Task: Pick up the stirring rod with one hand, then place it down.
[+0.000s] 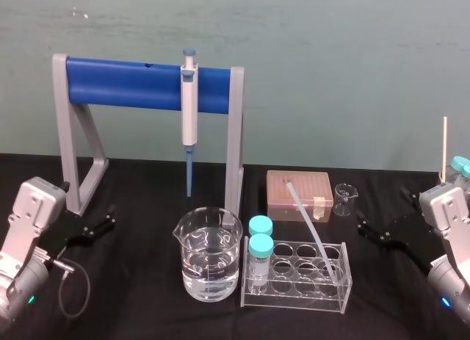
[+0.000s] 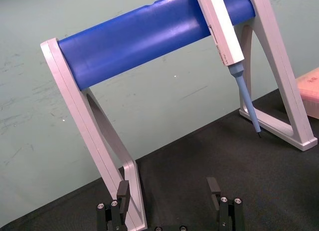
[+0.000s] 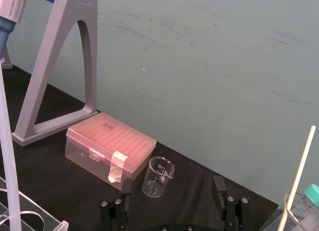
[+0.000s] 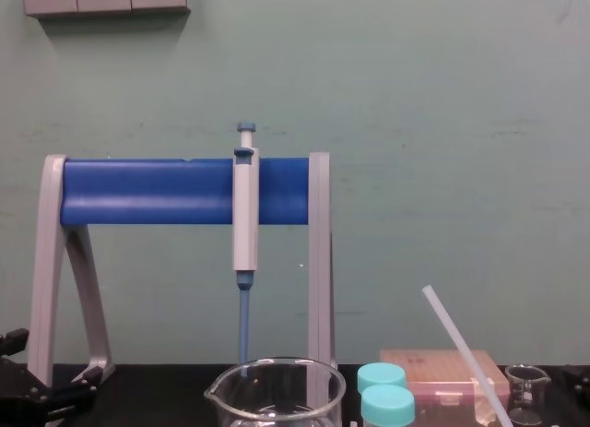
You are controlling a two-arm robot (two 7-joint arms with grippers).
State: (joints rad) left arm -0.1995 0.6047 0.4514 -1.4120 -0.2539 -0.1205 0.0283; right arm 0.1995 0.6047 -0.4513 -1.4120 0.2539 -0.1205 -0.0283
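Observation:
My right gripper grabs the rod by its free upper part [image 4: 450,325] next. The rod's lower end stands down inside the clear tube rack.
The stirring rod [image 1: 312,226] is a translucent white rod leaning in the clear tube rack [image 1: 294,285]. Its top end rests toward the pink box. It rises slanted in the chest view [image 4: 461,344] and runs along the edge of the right wrist view [image 3: 7,156]. My right gripper [image 1: 378,219] hovers low to the right of the rack. It is open and empty [image 3: 172,187], pointing at a small glass beaker [image 3: 158,177]. My left gripper [image 1: 103,221] is open and empty at the far left, by the stand's foot [image 2: 168,188].
A large beaker of water [image 1: 208,255] stands by the rack and two teal-capped vials [image 1: 260,241] stand in the rack. A pink tip box [image 1: 297,195] lies behind it. A pipette [image 1: 189,112] hangs on the blue-barred stand [image 1: 125,83]. At far right a thin white stick [image 1: 444,145] stands in a glass.

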